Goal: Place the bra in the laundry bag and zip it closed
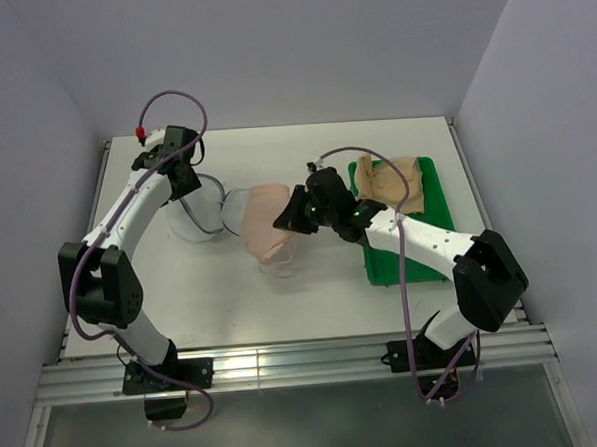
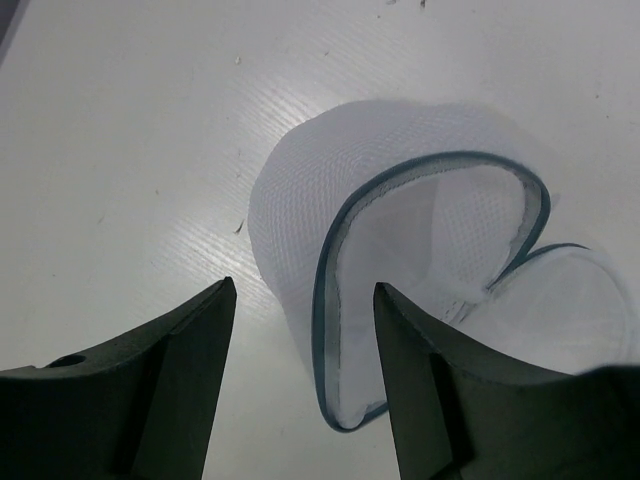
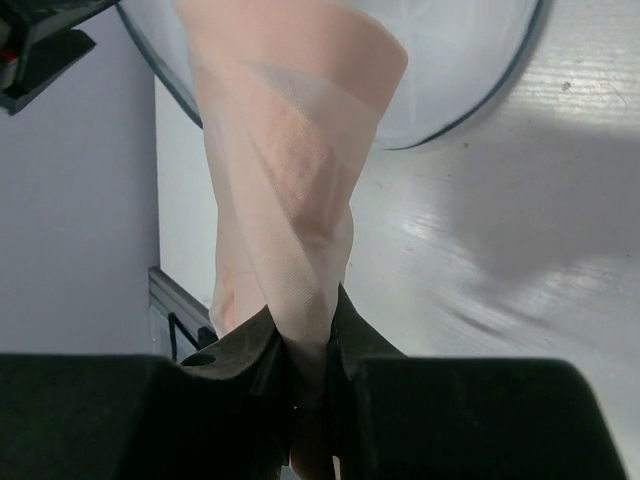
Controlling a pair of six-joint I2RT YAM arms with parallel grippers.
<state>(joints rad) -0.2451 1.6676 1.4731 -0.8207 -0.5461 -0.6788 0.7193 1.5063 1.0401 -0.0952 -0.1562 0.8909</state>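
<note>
My left gripper is to grab the laundry bag by its grey zip rim (image 1: 184,201) next. This keeps the bag's opening open so the bra (image 1: 264,230) can go in.
The laundry bag (image 1: 206,216) lies open on the table left of centre, a white mesh bag with a grey zip rim. In the left wrist view one half of it (image 2: 420,230) stands on edge, folded over. My left gripper (image 2: 305,300) is open, and the bag's rim passes between its fingers; in the top view this gripper (image 1: 184,179) is at the bag's far left edge. My right gripper (image 3: 305,340) is shut on the pale pink bra (image 3: 290,150), which hangs from it. In the top view the bra (image 1: 264,230) is over the bag's right half, at my right gripper (image 1: 288,222).
A green tray (image 1: 419,227) stands at the right with a tan-beige garment (image 1: 396,178) at its far end. The right arm stretches across the tray's left edge. Walls enclose the table at the back and on both sides.
</note>
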